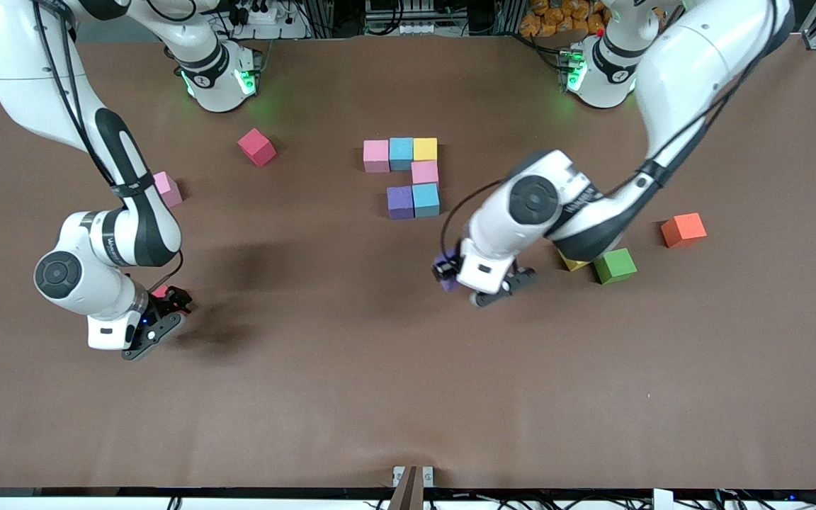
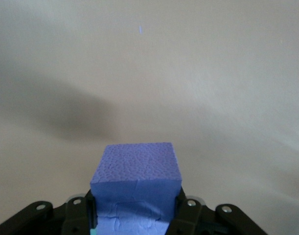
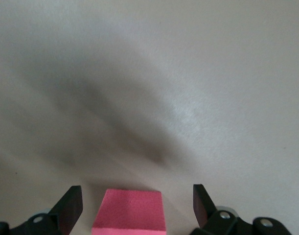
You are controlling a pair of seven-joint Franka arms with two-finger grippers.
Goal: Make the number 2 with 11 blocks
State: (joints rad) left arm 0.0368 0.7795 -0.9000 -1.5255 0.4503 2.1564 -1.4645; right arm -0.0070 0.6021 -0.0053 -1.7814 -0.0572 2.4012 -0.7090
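The fingers of the robot's right gripper are above the top of the pink block in the right wrist view, so the right gripper should go about 4 cm across toward the pink block and about 2 cm lower before it closes on the block.
Several blocks form part of the number 2 (image 1: 408, 173) mid-table: a row of pink, light blue and yellow, a pink one under the yellow, then purple beside light blue. My left gripper (image 1: 448, 273) hangs over bare table, shut on a purple block (image 2: 135, 171) (image 1: 443, 268). My right gripper (image 3: 137, 205) (image 1: 167, 301) is open at the right arm's end of the table. Its fingers (image 3: 71, 208) are still higher than the top of a pink block (image 3: 129, 211) (image 1: 161, 291), without touching it.
Loose blocks: red (image 1: 257, 146) and pink (image 1: 167, 189) toward the right arm's end; orange (image 1: 683, 229), green (image 1: 615, 265) and a yellow one (image 1: 572, 264), half hidden under the left arm, toward the left arm's end. Bare brown table (image 1: 408, 382) stretches toward the front camera.
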